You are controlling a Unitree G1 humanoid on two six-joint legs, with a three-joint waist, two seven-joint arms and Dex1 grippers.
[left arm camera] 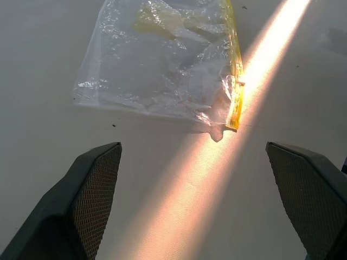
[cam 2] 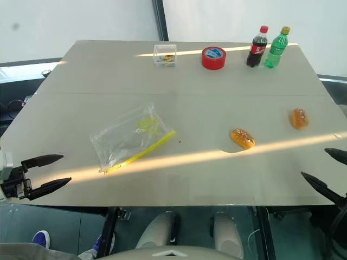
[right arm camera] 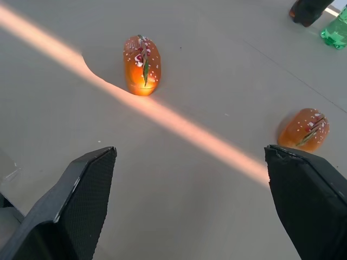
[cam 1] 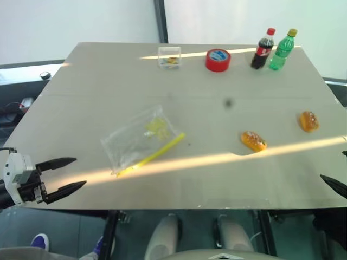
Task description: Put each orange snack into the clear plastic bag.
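Observation:
My left gripper will grab the raised end of the bag's yellow part next, because the clear plastic bag (cam 1: 140,138) lies flat and slack.
Two orange snacks lie on the grey table (cam 1: 179,179): one (cam 1: 253,141) right of centre, the other (cam 1: 309,121) further right near the edge. Both snacks show in the right wrist view, the nearer (right arm camera: 142,64) and the farther (right arm camera: 303,129). The clear plastic bag (cam 1: 140,138) lies flat left of centre, its yellow strip (cam 1: 154,154) toward the near side; the bag (left arm camera: 162,65) is empty ahead of my left fingers. My left gripper (cam 1: 62,174) hovers open at the table's near-left edge. My right gripper (cam 2: 328,168) stands open at the near-right edge, short of the snacks.
Along the far edge stand a small clear box (cam 1: 169,56), a red tape roll (cam 1: 218,59), a cola bottle (cam 1: 262,49) and a green bottle (cam 1: 282,50). A band of sunlight crosses the near part of the table.

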